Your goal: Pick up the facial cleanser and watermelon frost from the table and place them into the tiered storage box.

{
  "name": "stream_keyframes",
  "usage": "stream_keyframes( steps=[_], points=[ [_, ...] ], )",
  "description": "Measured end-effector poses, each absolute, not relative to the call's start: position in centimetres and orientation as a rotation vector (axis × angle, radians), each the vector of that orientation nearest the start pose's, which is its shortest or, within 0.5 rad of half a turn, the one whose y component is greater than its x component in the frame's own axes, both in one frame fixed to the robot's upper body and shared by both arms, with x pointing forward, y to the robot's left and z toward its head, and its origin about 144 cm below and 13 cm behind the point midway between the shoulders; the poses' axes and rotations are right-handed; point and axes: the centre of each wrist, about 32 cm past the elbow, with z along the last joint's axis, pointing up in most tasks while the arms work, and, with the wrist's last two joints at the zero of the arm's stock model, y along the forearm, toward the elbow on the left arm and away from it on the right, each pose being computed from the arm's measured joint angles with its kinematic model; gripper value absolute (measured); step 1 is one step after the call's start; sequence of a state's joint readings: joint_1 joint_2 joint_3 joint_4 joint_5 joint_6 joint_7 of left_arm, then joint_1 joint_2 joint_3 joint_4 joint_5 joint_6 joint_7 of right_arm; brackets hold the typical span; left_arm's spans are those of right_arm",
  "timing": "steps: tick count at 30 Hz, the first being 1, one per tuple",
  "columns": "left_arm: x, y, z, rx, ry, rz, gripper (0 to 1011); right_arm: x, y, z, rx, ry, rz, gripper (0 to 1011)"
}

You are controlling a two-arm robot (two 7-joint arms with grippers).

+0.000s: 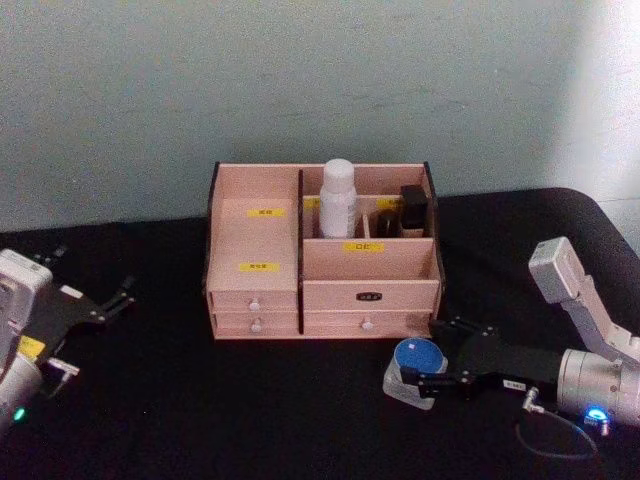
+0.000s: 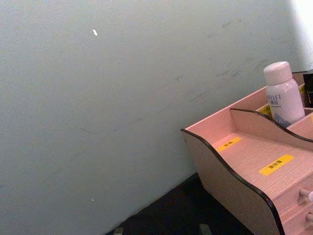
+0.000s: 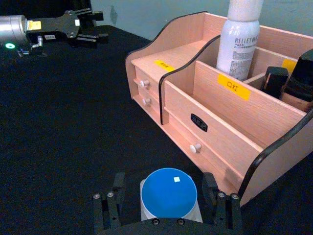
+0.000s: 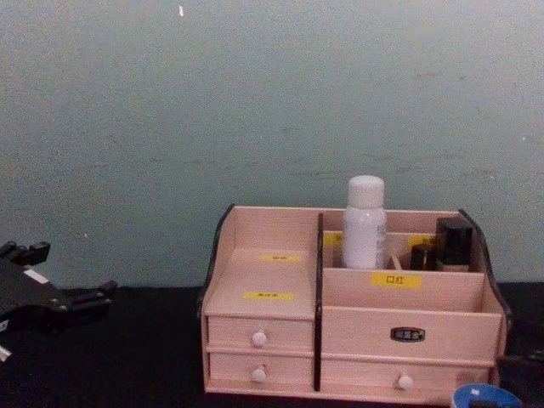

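Note:
My right gripper grips the jar by its sides below the blue lid point(image 3: 145, 213) next, to place the watermelon frost into the tiered storage box point(image 3: 183, 54).
The facial cleanser point(image 1: 338, 198), a tall white bottle, stands upright in a back compartment of the tiered storage box point(image 1: 260, 250), as the left wrist view also shows for the cleanser point(image 2: 283, 93). The watermelon frost point(image 1: 412, 352), a squat jar with a blue lid, sits on the black table just in front of the box's right end. My right gripper point(image 1: 432, 360) is open around it. In the right wrist view the fingers point(image 3: 116, 193) flank the jar point(image 3: 168, 191) with small gaps on both sides. At the far left my left gripper point(image 1: 105, 305) is open, low over the table.
Small dark bottles point(image 1: 412, 210) fill the box's back right compartments beside the cleanser. The front right compartment point(image 1: 370, 262) and the left stepped shelves point(image 1: 255, 240) hold nothing. Black table point(image 1: 250, 400) stretches bare between the arms. A wall stands close behind the box.

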State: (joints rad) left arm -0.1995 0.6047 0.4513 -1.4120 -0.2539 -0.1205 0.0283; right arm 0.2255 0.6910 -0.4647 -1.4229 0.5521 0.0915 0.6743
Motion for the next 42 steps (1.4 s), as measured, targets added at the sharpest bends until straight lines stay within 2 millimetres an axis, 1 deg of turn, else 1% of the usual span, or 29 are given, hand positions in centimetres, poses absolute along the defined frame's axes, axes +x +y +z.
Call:
stream_keyframes(
  steps=[14,42],
  points=[
    [48.86,30.96,113.98,0.304,-0.285,1.248,1001,49.16,-33.83,115.23,-0.319,0.149,-0.623,1000],
    [48.86,30.97,113.98,0.304,-0.285,1.248,1001,49.67,-33.75,114.52,-0.341,0.156,-0.617,1000]
  ],
)
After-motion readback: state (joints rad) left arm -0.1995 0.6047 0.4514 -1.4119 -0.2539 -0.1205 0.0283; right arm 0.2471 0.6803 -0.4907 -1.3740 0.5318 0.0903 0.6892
